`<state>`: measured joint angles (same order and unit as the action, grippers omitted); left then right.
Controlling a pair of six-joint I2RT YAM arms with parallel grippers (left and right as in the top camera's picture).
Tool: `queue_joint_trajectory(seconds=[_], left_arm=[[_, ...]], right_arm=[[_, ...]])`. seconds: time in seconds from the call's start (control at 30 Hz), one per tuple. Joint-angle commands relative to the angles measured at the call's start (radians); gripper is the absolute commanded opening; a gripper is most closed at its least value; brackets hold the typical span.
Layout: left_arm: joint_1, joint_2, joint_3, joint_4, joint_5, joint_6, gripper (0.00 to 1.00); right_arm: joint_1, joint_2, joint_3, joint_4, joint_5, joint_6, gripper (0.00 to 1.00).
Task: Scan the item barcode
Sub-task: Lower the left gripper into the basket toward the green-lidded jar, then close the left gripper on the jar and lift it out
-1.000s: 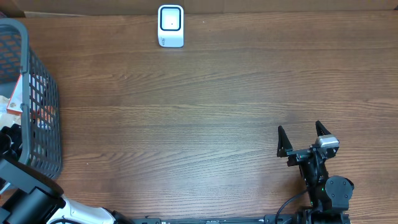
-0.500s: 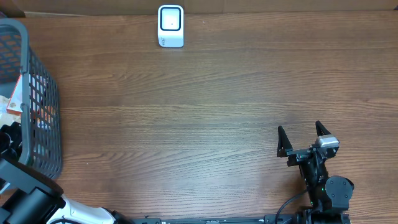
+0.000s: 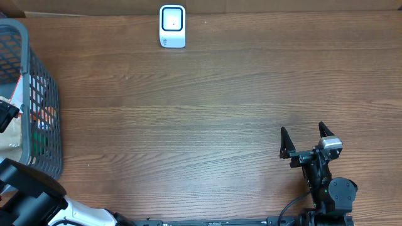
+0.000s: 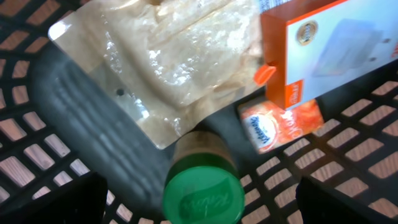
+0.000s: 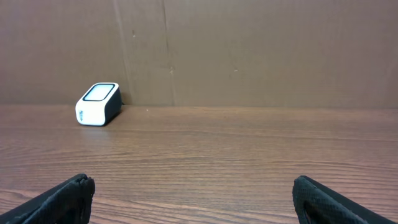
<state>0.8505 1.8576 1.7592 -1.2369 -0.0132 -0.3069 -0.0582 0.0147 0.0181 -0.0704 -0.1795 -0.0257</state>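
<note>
The left gripper grabs the green-capped bottle by opposite sides of its cap [image 3: 39,144] [image 4: 204,191] next. That leaves the bottle's body to stand upright for scanning.
The white barcode scanner [image 3: 172,26] stands at the table's far edge, also in the right wrist view [image 5: 97,104]. Items lie in the grey mesh basket [image 3: 44,94]: a green-capped bottle [image 4: 202,194], a clear plastic bag [image 4: 161,56], an orange box [image 4: 323,50] and a small orange packet [image 4: 280,124]. My left gripper [image 4: 200,208] hangs open inside the basket, its fingers on either side of the green cap and apart from it. My right gripper [image 3: 308,139] stands open over bare wood at the front right, holding nothing.
The basket takes up the table's left edge, with its rim [image 3: 25,69] above the items. A brown cardboard wall [image 5: 249,50] runs behind the scanner. My left arm [image 3: 25,194] enters from the front left corner.
In the overhead view my left arm's end has shifted toward the far side within the basket. The right arm and the scanner have not moved.
</note>
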Motion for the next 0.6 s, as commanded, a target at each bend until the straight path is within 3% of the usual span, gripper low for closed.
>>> queue_joint_trajectory(seconds=[0.0, 0.3, 0.57], left_arm=[[-0.002, 0.011, -0.06, 0.023, 0.025, 0.006, 1.0], [-0.009, 0.013, -0.26, 0.199, 0.147, 0.083, 1.0], [-0.01, 0.013, -0.292, 0.208, 0.144, 0.083, 1.0]], right_arm=[[-0.004, -0.011, -0.01, 0.005, -0.005, 0.003, 1.0], [-0.004, -0.011, -0.01, 0.005, -0.005, 0.003, 1.0], [-0.004, -0.011, -0.01, 0.005, -0.005, 0.003, 1.0]])
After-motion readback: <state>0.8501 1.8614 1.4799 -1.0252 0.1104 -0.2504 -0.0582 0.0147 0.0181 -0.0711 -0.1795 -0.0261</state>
